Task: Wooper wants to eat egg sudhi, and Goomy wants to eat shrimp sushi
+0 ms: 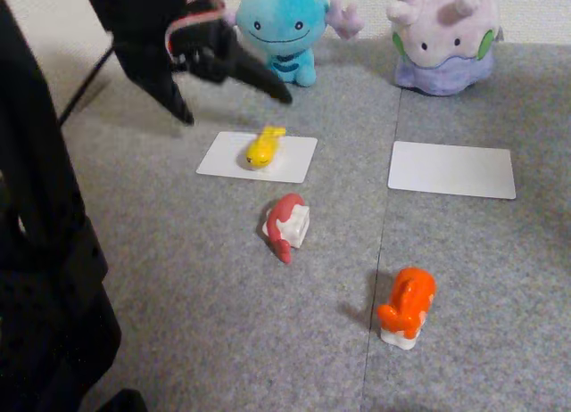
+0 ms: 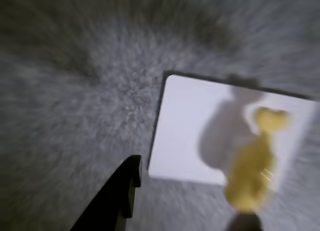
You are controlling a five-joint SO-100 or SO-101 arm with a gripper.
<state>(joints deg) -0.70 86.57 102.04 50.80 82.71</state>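
My gripper grabs the orange shrimp sushi (image 1: 406, 309) by its long sides next, to serve Goomy on the bare white card (image 1: 452, 169).
The yellow egg sudhi (image 1: 265, 147) lies on a white card (image 1: 259, 157) in front of the light-blue Wooper (image 1: 281, 28). The lilac Goomy (image 1: 443, 37) sits at the back right behind a second, bare white card (image 1: 452, 169). The orange shrimp sushi (image 1: 406, 309) stands on the carpet at the front right. My black gripper (image 1: 236, 109) hangs open and empty above the card's back left, apart from the egg piece. The blurred wrist view shows the egg sudhi (image 2: 255, 166) on its card (image 2: 190, 126), with one black finger (image 2: 117, 201) at the lower left.
A red-and-white sushi piece (image 1: 287, 225) lies on its side between the two cards and the orange piece. Grey carpet (image 1: 178, 278) covers the floor, with a seam running down the right half. My own black arm (image 1: 45, 278) fills the left edge.
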